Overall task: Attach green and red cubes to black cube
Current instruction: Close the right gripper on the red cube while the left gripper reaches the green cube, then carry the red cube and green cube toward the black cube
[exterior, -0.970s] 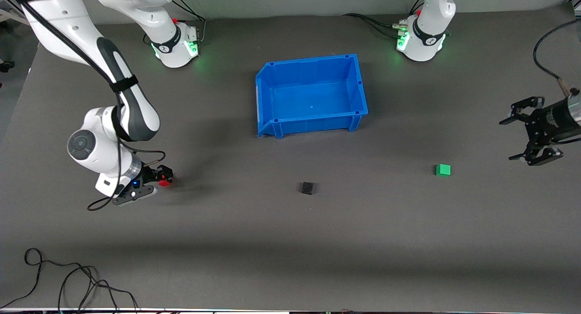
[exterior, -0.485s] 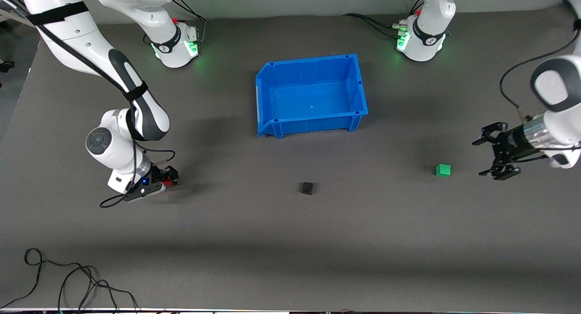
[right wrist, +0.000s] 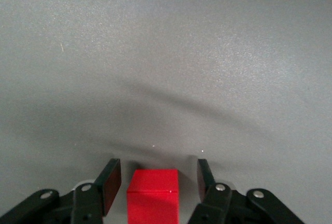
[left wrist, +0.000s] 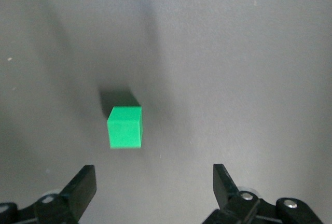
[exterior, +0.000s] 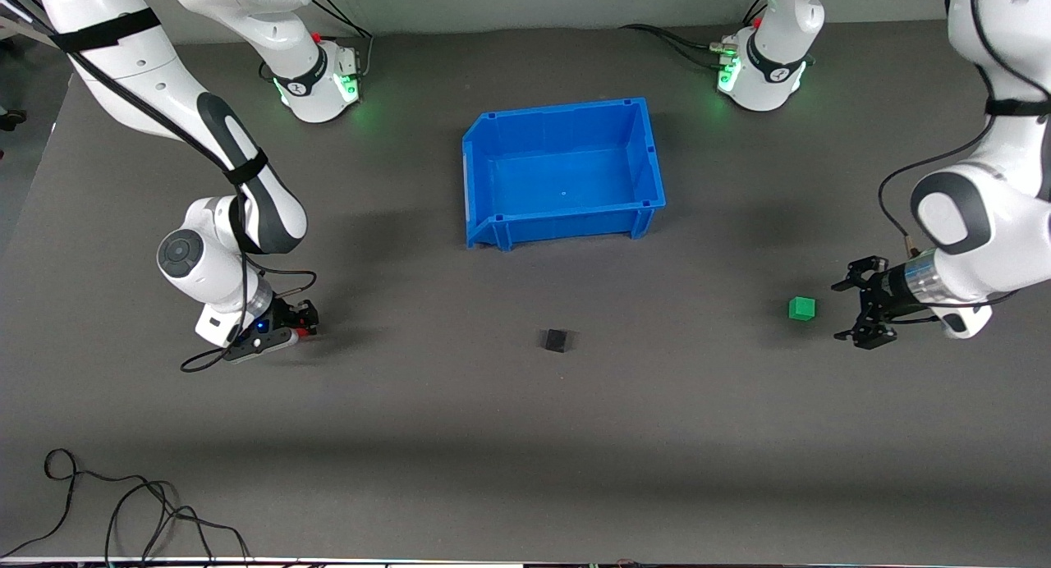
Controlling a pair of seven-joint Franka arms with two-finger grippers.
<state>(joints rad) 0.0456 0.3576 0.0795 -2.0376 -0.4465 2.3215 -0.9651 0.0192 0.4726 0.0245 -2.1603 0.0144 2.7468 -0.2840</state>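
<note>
The left gripper will next grab the green cube's opposite sides, to attach the green cube (exterior: 802, 308) to the black cube (exterior: 556, 340).
The red cube (exterior: 305, 332) sits on the grey mat at the right arm's end of the table. My right gripper (exterior: 302, 320) is low over it and closing. In the right wrist view the red cube (right wrist: 153, 193) stands between the fingers with a gap on each side of my right gripper (right wrist: 158, 175). The green cube (exterior: 802, 308) lies at the left arm's end. My left gripper (exterior: 854, 309) is open just beside it. In the left wrist view the green cube (left wrist: 125, 126) lies ahead of my left gripper (left wrist: 154, 175). The black cube (exterior: 556, 340) lies alone mid-table.
An empty blue bin (exterior: 566, 222) stands farther from the front camera than the black cube. Loose black cable (exterior: 123, 510) lies at the table's near edge toward the right arm's end.
My left arm has swung in from the table's end and come down close beside the green cube. My right gripper came down around the red cube and began closing.
</note>
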